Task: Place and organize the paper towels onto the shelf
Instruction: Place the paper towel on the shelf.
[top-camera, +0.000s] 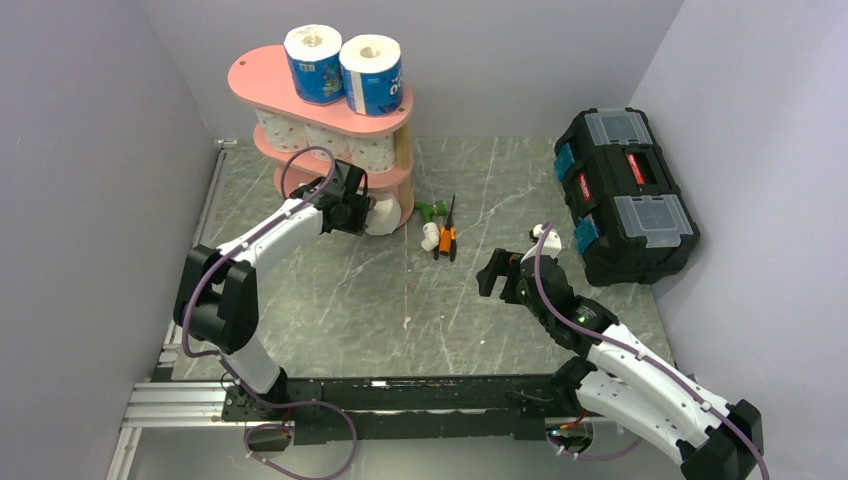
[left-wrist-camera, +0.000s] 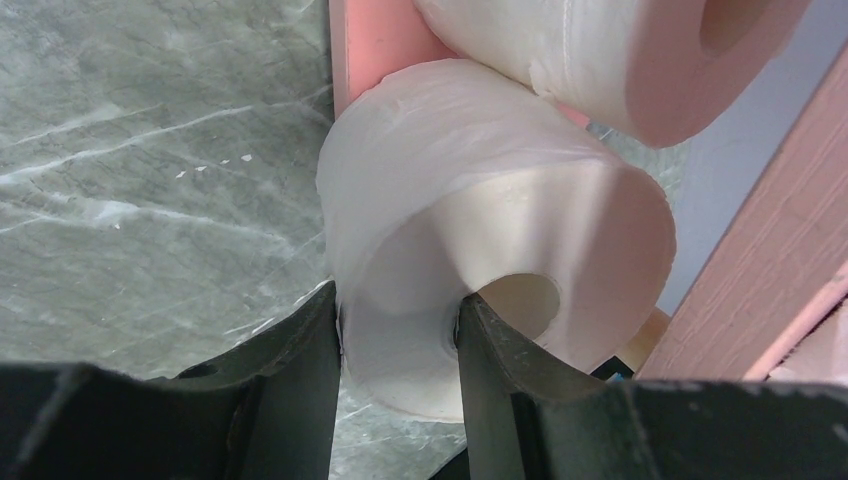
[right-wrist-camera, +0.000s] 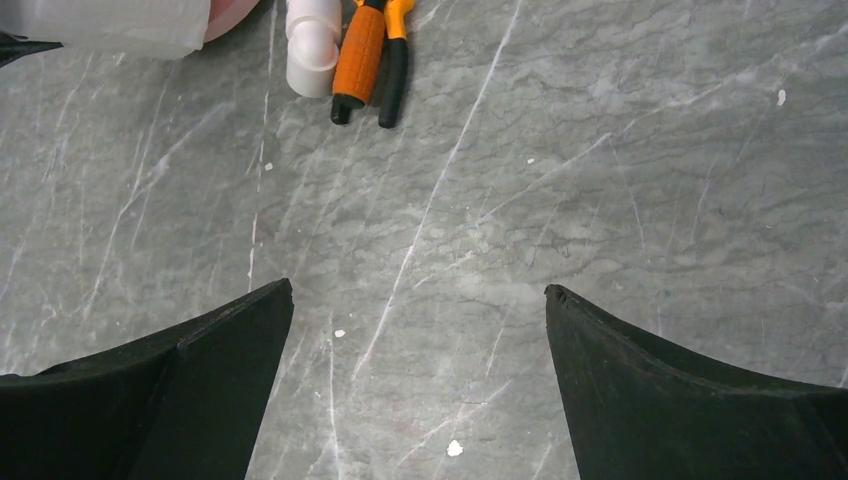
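The left gripper should open now: the plain white roll (top-camera: 385, 216) is close against another roll with the pink board under it, so the white roll would end up on the bottom level of the shelf.
The pink three-tier shelf (top-camera: 262, 72) stands at the back left. Two blue-wrapped paper towels (top-camera: 314, 65) sit on its top board, and pink-dotted rolls (top-camera: 330, 140) fill the middle tier. My left gripper (top-camera: 362, 212) is at the right end of the bottom tier, shut on a plain white roll (top-camera: 385, 216). In the left wrist view one finger is inside that roll's (left-wrist-camera: 480, 200) hollow core and the other is outside its wall, at the gripper (left-wrist-camera: 400, 320). Another roll (left-wrist-camera: 620, 50) lies just beyond it. My right gripper (top-camera: 497, 272) hovers open over bare table (right-wrist-camera: 418, 295).
A black toolbox (top-camera: 625, 195) sits at the right. Orange-handled pliers (top-camera: 447, 238) and a small white-and-green tool (top-camera: 430, 225) lie just right of the shelf's foot. Both also show at the top of the right wrist view: pliers (right-wrist-camera: 362, 50), tool (right-wrist-camera: 312, 45).
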